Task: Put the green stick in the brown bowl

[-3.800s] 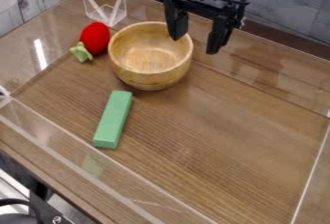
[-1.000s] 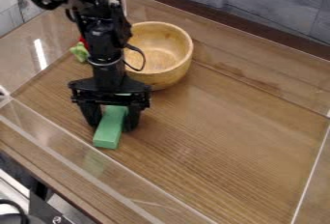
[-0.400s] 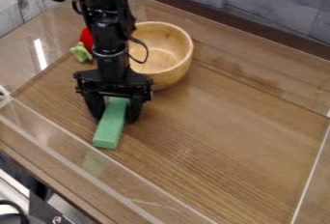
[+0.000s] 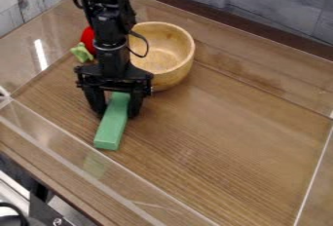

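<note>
The green stick's far end is between my gripper's fingers, which reach down on either side of the stick near the wooden table. My gripper would hold it if it closed now, so I need to close it.
The green stick lies flat on the wooden table, pointing from near-left up toward the bowl. My gripper points straight down over the stick's far end, open, with one black finger on each side of it. Whether the fingers touch the stick I cannot tell. The brown bowl stands just behind and to the right of the gripper, with nothing in it. The arm hides part of the bowl's left rim.
A red round object with a small green part sits left of the bowl, mostly hidden by the arm. Clear low walls fence the table at the front and sides.
The gripper has crept slightly up the stick toward the bowl, staying open astride it. The stick has not shifted.
</note>
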Tool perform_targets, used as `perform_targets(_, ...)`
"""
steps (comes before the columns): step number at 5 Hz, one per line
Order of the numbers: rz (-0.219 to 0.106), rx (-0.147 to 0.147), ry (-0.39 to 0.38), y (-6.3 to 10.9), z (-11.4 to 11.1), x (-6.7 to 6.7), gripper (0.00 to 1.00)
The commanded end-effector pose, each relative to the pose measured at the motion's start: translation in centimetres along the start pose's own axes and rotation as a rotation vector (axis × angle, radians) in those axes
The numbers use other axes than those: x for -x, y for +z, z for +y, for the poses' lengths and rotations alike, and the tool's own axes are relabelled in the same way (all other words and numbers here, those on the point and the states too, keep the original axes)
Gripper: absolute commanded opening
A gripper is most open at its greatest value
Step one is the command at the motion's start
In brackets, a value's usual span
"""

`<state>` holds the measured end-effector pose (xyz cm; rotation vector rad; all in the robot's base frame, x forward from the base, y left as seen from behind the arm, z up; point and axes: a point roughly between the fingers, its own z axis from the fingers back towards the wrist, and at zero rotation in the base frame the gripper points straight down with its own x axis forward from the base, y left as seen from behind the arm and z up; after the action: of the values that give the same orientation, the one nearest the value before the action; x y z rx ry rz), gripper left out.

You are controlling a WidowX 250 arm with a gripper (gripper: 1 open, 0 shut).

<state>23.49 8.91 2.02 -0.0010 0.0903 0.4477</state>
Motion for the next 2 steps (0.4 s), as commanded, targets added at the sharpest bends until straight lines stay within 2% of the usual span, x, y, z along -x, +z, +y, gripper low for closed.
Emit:
perform_targets(1,-0.037,0.000,-0.014,1.23,0.18,-1.38,1.00)
perform_targets(2,-0.037,0.001,-0.033,1.33,0.03,-1.17,0.00)
